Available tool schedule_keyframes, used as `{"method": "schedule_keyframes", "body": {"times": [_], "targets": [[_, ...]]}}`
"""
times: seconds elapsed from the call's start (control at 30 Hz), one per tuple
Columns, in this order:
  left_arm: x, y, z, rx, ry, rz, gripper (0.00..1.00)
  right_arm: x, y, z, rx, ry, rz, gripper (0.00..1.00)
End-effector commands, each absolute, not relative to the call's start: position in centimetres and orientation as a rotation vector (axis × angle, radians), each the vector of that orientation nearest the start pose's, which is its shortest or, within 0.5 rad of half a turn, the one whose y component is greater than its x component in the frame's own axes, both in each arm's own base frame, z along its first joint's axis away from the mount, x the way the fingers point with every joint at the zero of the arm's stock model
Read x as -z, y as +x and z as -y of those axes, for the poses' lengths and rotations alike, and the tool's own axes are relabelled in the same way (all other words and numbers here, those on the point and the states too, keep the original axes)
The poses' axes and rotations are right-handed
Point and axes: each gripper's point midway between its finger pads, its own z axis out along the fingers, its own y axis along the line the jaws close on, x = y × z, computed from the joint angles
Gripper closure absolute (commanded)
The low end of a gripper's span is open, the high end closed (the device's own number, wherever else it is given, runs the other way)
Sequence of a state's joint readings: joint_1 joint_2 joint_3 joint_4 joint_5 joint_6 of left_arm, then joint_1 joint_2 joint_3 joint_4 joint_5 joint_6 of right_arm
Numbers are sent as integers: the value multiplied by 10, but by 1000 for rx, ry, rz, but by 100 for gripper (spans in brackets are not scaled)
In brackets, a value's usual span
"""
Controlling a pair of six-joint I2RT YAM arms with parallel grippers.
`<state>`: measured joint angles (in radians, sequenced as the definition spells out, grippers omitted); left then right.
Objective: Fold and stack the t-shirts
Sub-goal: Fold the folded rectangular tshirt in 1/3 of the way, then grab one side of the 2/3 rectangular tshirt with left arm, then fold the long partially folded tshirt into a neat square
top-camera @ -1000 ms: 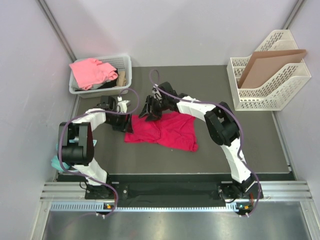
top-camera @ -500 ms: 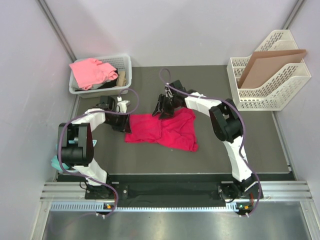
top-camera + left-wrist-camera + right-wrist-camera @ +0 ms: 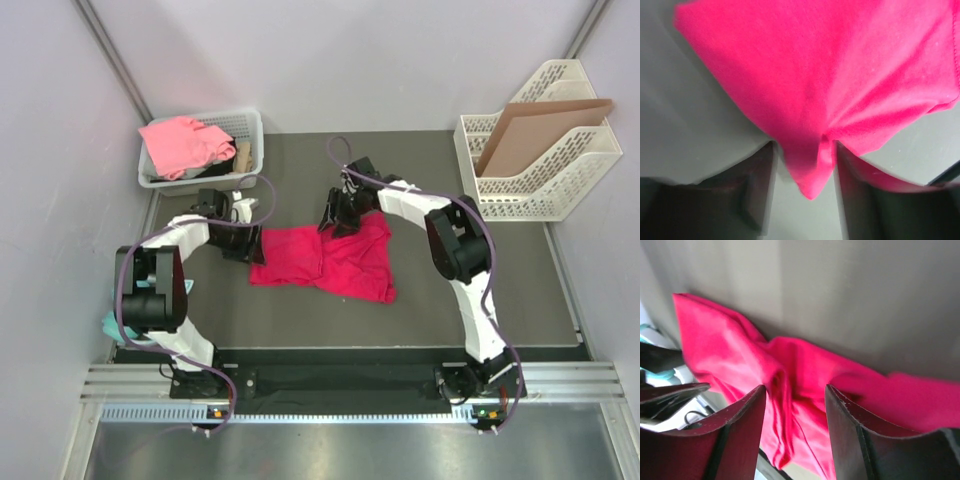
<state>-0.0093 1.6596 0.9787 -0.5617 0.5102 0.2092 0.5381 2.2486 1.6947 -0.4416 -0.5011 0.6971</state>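
My left gripper will next grab the loose edge cloth near the corner (image 3: 259, 262) of the crimson-red t-shirt (image 3: 330, 262) and fold it over the rest.
The crimson-red t-shirt (image 3: 330, 262) lies crumpled on the dark mat in the middle. My left gripper (image 3: 250, 243) is at its left edge, jaws open, with a corner of the red cloth (image 3: 810, 170) lying loosely between the fingers (image 3: 804, 150). My right gripper (image 3: 336, 220) is over the shirt's far edge, jaws open, with wrinkled red cloth (image 3: 790, 405) below the gap (image 3: 794, 390). The salmon-pink t-shirt (image 3: 180, 143) lies bunched in the white basket (image 3: 255, 140) at the back left.
A white file rack (image 3: 540, 175) holding a brown cardboard sheet (image 3: 535, 130) stands at the back right. A teal cloth sits at the left edge beside the left arm. Dark items lie in the basket beside the pink shirt.
My right gripper has moved right along the shirt's far edge, and the cloth's far right part lies slightly more spread. The left gripper has stayed at the left edge.
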Motion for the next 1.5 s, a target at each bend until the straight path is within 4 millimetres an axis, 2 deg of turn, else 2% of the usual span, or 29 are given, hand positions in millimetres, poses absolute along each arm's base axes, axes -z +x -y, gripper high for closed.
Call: {"method": "schedule_keyframes", "body": {"times": [0.0,0.03,0.07,0.1,0.13,0.17,0.2,0.27,0.37,0.43,0.67,0.73,0.8,0.83,0.87,0.9,0.93,1.07,1.1,1.17,1.33,1.4,1.47], "targets": [[-61,325,75,672,383,-2607,30,-119,402,-332,-908,-38,-2617,48],[-62,328,74,679,382,-2605,19,-129,402,-326,-871,-50,-2595,48],[-60,327,75,685,383,-2615,18,-137,398,-319,-831,-42,-2595,48],[-60,329,74,690,376,-2618,18,-157,395,-312,-819,-39,-2548,47],[-56,331,74,698,370,-2632,17,-166,392,-311,-835,-34,-2526,47],[-54,332,74,716,358,-2636,17,-178,391,-316,-878,-39,-2481,47],[-53,333,74,735,346,-2638,18,-189,379,-320,-948,-56,-2464,47],[-49,334,76,794,308,-2646,20,-198,369,-334,-1040,-71,-2452,46],[-43,337,79,838,291,-2652,27,-193,353,-345,-1082,-95,-2492,48],[-39,335,83,879,290,-2657,30,-185,344,-341,-1067,-77,-2509,48],[-23,324,87,945,325,-2686,29,-180,316,-323,-1083,-62,-2495,48],[-20,321,90,981,338,-2691,33,-177,309,-319,-1084,-46,-2503,48],[-17,318,91,997,340,-2697,42,-176,305,-316,-1083,-39,-2502,48],[-15,315,91,1004,341,-2700,65,-175,304,-315,-1082,-34,-2504,48],[-14,314,91,1005,345,-2702,78,-176,303,-313,-1079,-29,-2504,48],[-14,313,90,1002,343,-2709,95,-174,301,-312,-1072,-26,-2508,49],[-13,312,89,991,351,-2713,100,-175,301,-311,-1073,-27,-2503,49],[-26,313,76,880,390,-2713,100,-178,296,-303,-1045,-20,-2498,49],[-36,310,73,863,398,-2716,100,-176,295,-302,-1040,-17,-2502,49],[-52,317,59,800,432,-2688,100,-179,292,-299,-1042,-19,-2493,49],[-92,315,-1,542,492,-2720,100,-171,285,-290,-1028,0,-2502,49],[-105,316,-18,489,513,-2718,100,-169,281,-288,-1029,1,-2504,49],[-112,305,-33,457,522,-2754,100,-170,280,-286,-1031,2,-2494,49]]}}
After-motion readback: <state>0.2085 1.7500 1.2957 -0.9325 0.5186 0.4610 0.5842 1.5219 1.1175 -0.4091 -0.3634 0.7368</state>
